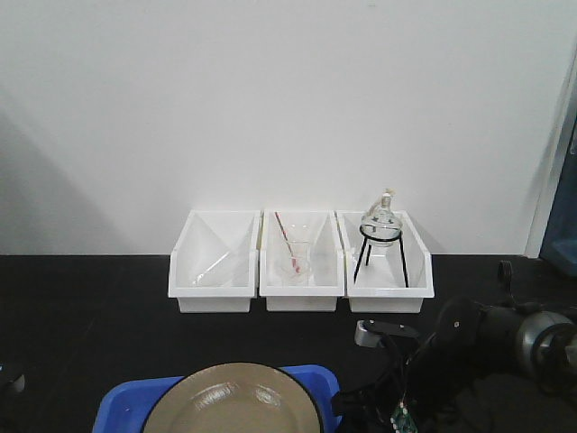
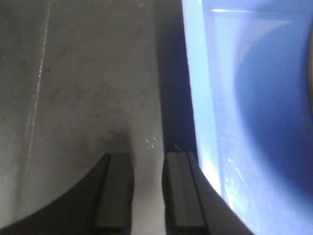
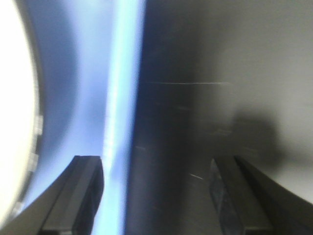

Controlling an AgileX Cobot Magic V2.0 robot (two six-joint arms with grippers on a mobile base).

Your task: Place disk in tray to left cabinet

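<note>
The blue tray needs to be grabbed next by my left gripper by its side rim (image 1: 110, 413), so that I can carry the tray with the disk (image 1: 239, 401) to the cabinet.
The tan disk (image 1: 239, 401) with its thin black rim lies in the blue tray (image 1: 122, 406) at the table's near edge. My left gripper (image 2: 147, 191) hangs low over the dark table, just outside the tray's left rim (image 2: 203, 122). Its fingers stand narrowly open with nothing between them. My right gripper (image 3: 156, 196) is wide open and straddles the tray's right rim (image 3: 122, 98): one finger (image 3: 80, 196) is over the tray floor, the other (image 3: 234, 196) over the table. The disk (image 3: 14, 98) shows overexposed at the left there. The cabinet is out of view.
Three white bins (image 1: 214, 298) stand in a row against the white wall. The middle one holds a glass beaker with a red rod (image 1: 293, 257), the right one a glass flask on a black stand (image 1: 380, 225). My right arm (image 1: 487, 338) lies at the right.
</note>
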